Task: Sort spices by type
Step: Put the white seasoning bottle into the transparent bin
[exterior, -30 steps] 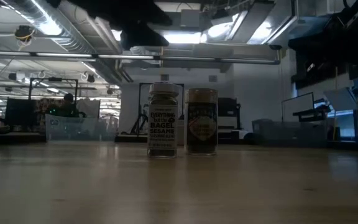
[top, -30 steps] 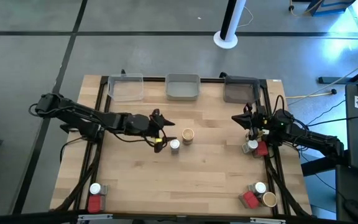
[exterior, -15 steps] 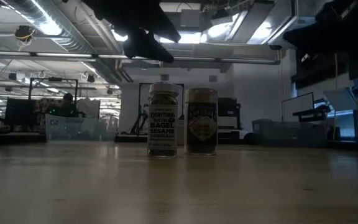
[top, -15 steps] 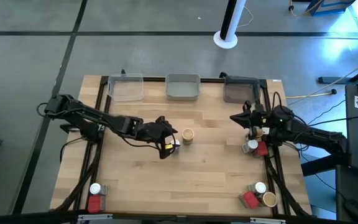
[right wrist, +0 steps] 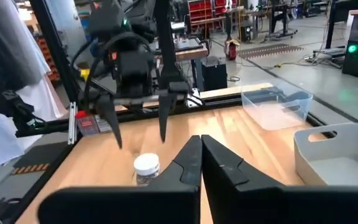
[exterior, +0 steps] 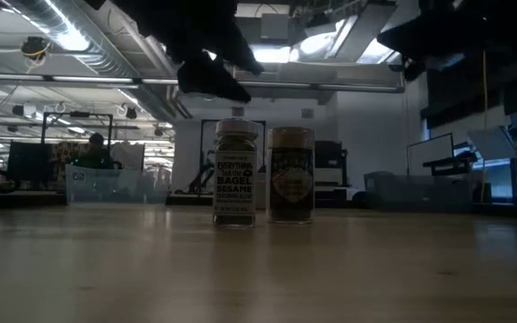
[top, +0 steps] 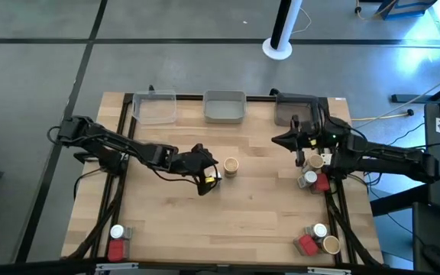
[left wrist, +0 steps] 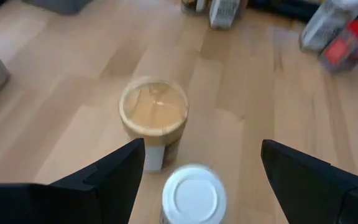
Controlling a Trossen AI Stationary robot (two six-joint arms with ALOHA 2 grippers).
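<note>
My left gripper grabs the jar by its white cap next, to sort this spice into the clear tray point(top: 154, 108).
A white-capped jar point(top: 215, 177) and a tan-lidded jar point(top: 231, 166) stand upright side by side at mid-table. The low view shows the same white-capped jar point(exterior: 236, 173) and tan jar point(exterior: 292, 175). My left gripper point(top: 205, 174) hangs open just above the white-capped jar. In the left wrist view its cap point(left wrist: 193, 194) sits between the spread fingers of this gripper point(left wrist: 202, 150), untouched, with the tan jar point(left wrist: 154, 115) beyond. My right gripper point(top: 279, 140) is shut and holds nothing, raised over the table's right half; its wrist view shows the closed gripper point(right wrist: 201, 149).
Three trays line the far edge: clear point(top: 155, 107), grey point(top: 224, 106), dark point(top: 296, 109). Jars and a red-lidded container point(top: 321, 183) cluster by the right edge. More containers sit at the near right corner point(top: 319, 238) and near left corner point(top: 117, 241).
My left gripper has moved toward the table's right and down until it stands over the white-capped jar. My right gripper has drifted toward the table's left, away from the containers at the right edge. Both jars have stayed put.
</note>
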